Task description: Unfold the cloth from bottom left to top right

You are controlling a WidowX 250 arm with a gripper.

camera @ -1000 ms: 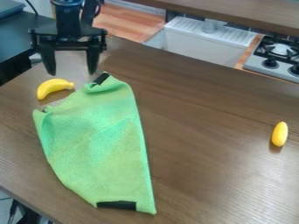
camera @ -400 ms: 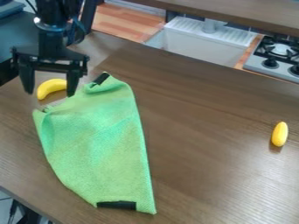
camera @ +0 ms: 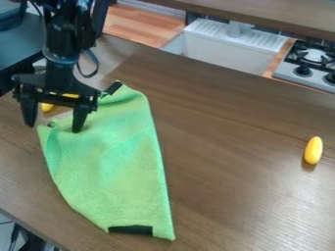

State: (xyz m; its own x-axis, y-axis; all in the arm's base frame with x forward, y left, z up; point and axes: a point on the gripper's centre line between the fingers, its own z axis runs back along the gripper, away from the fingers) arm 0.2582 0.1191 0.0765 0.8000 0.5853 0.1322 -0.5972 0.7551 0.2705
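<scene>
Next, my gripper grabs the green cloth by its folded-over corner to unfold the cloth [camera: 118, 162] across the table.
The black gripper [camera: 54, 126] hangs at the upper left, open, its two fingers apart with nothing held between them. Its right finger is in front of the upper left part of the green cloth [camera: 118, 162], and its left finger is just left of the cloth's left corner. The cloth lies on the brown table in a long, uneven shape, with a bunched fold near its top corner. Dark patches show at its top corner and along its bottom edge. Whether the gripper touches the cloth I cannot tell.
A yellow banana [camera: 47, 106] lies behind the gripper, partly hidden by it. Another yellow object [camera: 313, 150] lies on the table [camera: 229, 147] at the far right. Beyond the table's back edge are a white sink [camera: 222, 51] and a stove [camera: 307, 66].
The gripper has come down and a little left, from behind the cloth's top to over its upper left corner. It stays open. The cloth has not moved.
</scene>
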